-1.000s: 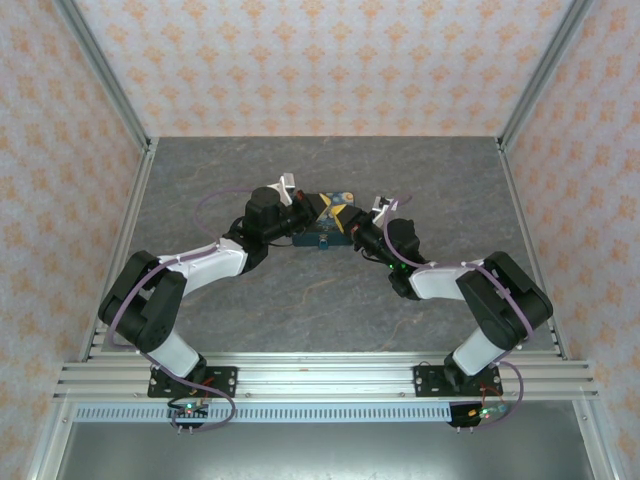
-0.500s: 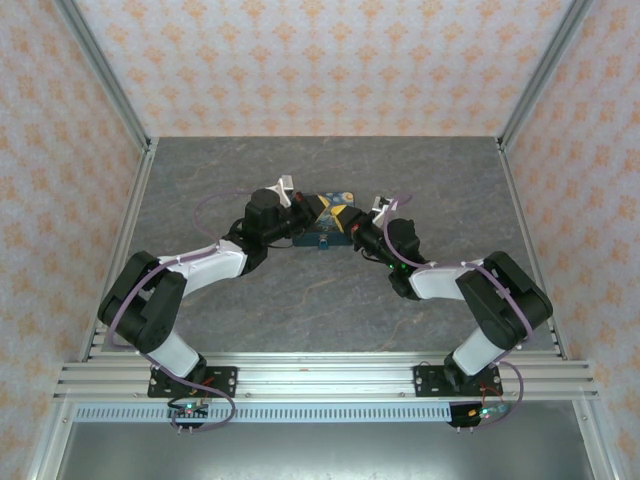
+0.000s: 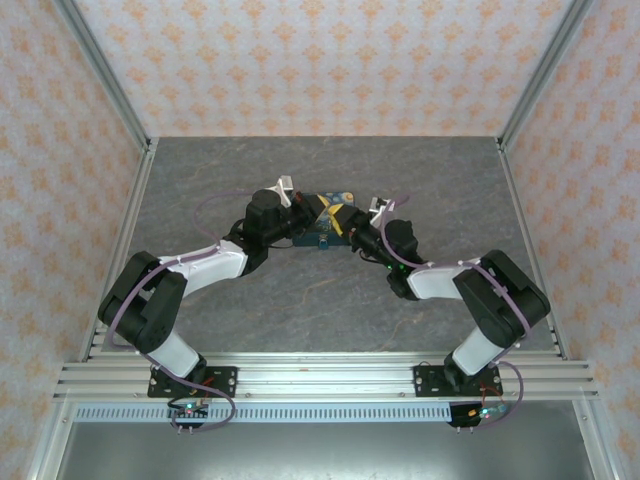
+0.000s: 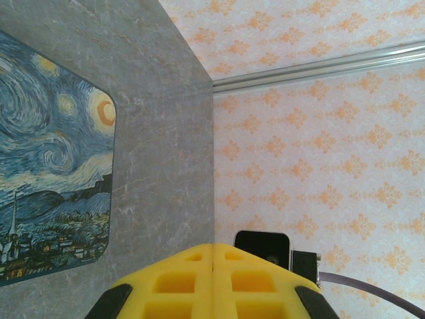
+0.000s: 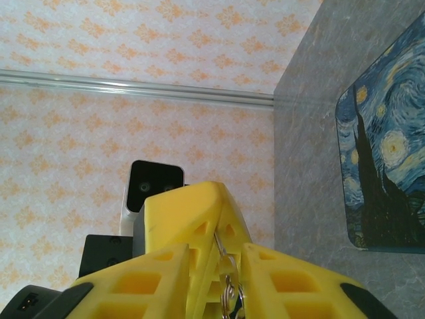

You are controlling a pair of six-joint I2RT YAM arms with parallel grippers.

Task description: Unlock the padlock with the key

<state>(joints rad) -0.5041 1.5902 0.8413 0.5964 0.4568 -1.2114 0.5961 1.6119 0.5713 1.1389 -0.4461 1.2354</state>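
Note:
I will next use my right gripper to grab the key by its hanging ring end (image 5: 230, 285), so that the key's other end stays free to unlock the padlock.
My left gripper (image 3: 303, 210) and right gripper (image 3: 346, 222) meet tip to tip just above the painted box (image 3: 338, 198). In the right wrist view the left gripper (image 5: 216, 187) pokes up between my right fingers. It is shut on a thin metal key ring (image 5: 228, 276), which hangs from the seam of its pads. My right gripper (image 5: 218, 258) stands open on either side of that ring, with its fingers (image 5: 143, 282) clear of it. In the left wrist view the left gripper (image 4: 212, 246) is pressed tight shut. The key's blade and the padlock are hidden.
The Starry Night box stands on the grey table (image 3: 330, 300). Patterned walls with metal corner posts (image 3: 540, 75) close off the back and sides. The left wrist camera (image 5: 154, 187) sits close behind the left fingers.
My right gripper's fingers have spread apart around the key ring. Both grippers have edged slightly left and back. The left gripper stays shut.

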